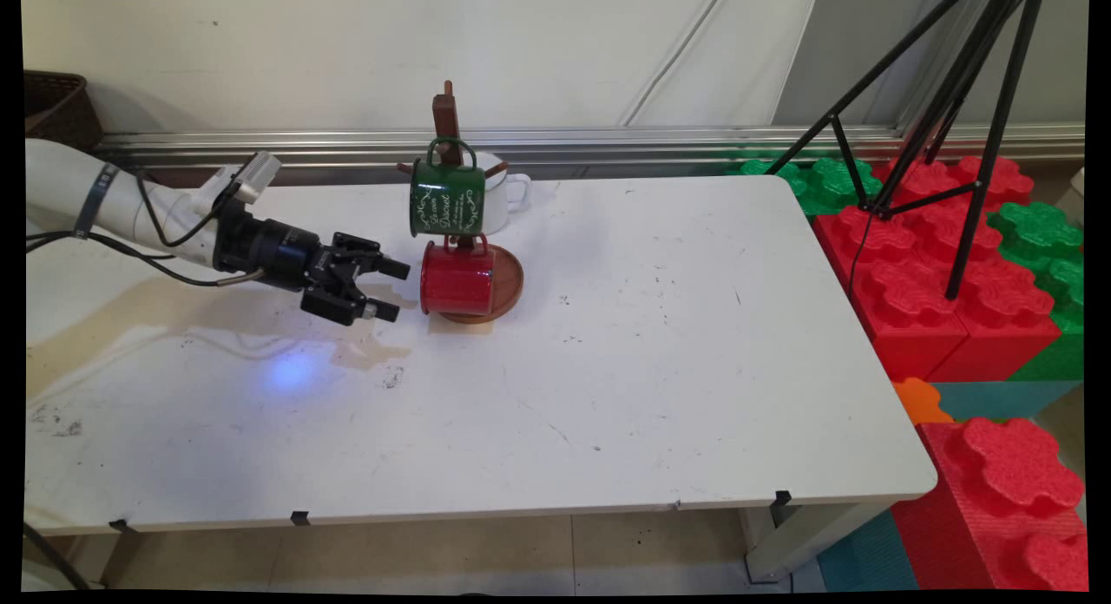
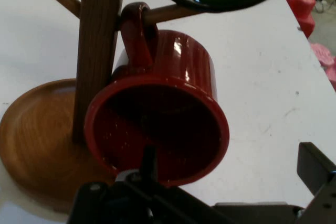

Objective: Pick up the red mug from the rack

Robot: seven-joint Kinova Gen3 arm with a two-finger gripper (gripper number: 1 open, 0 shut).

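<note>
The red mug needs to come off the wooden mug tree [image 1: 448,118], so my gripper should next grab the red mug's rim [image 1: 426,278].
A wooden mug tree [image 1: 448,118] stands on a round wooden base [image 1: 508,279] at the table's middle back. A red mug [image 1: 457,279] hangs low from a peg by its handle, mouth turned left toward my gripper [image 1: 395,289]. A green mug [image 1: 446,198] with white lettering hangs above it, and a white mug [image 1: 503,196] hangs behind. My gripper is open, level with the red mug, its tips just left of the rim. In the hand view the red mug [image 2: 157,124] fills the centre, its handle [image 2: 137,32] on the peg beside the post [image 2: 97,40]; one finger [image 2: 315,169] shows at the right.
The white table [image 1: 608,396] stretches right and forward of the stand. A black tripod [image 1: 946,109] and red and green foam blocks [image 1: 946,265] stand off the table's right end. A brown basket [image 1: 56,105] sits at the far left by the wall.
</note>
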